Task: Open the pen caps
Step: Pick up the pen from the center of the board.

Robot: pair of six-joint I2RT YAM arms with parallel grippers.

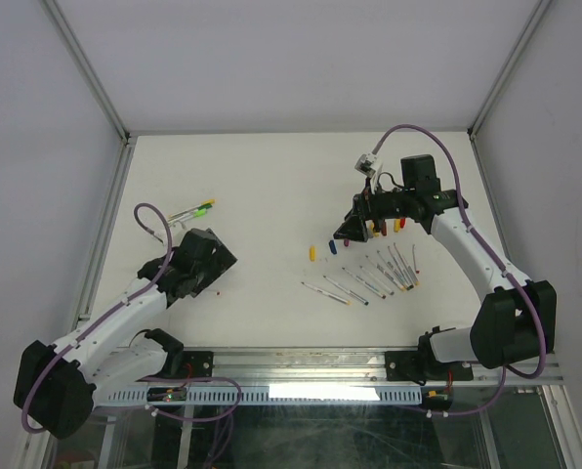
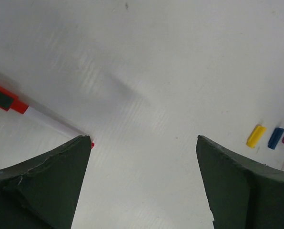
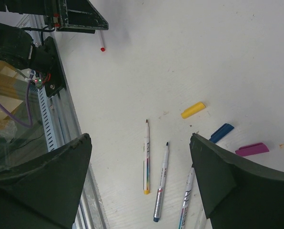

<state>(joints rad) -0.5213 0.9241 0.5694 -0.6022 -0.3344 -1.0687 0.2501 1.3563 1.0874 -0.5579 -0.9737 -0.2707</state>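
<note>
I should next take the pen in my left gripper by its red end with the dark patch, keeping its white body free to hand to my right gripper.
My left gripper hangs open low over the table with nothing between its fingers. A pen with a white barrel lies beside its left finger; one end is red with a dark patch, and a small red tip peeks out at the fingertip. My right gripper is open above a row of uncapped pens. Loose pen caps lie nearby: yellow, blue and purple.
Capped pens with green and yellow ends lie together at the back left. More small red and orange caps sit under the right arm. The metal rail and cabling run along the table's near edge.
</note>
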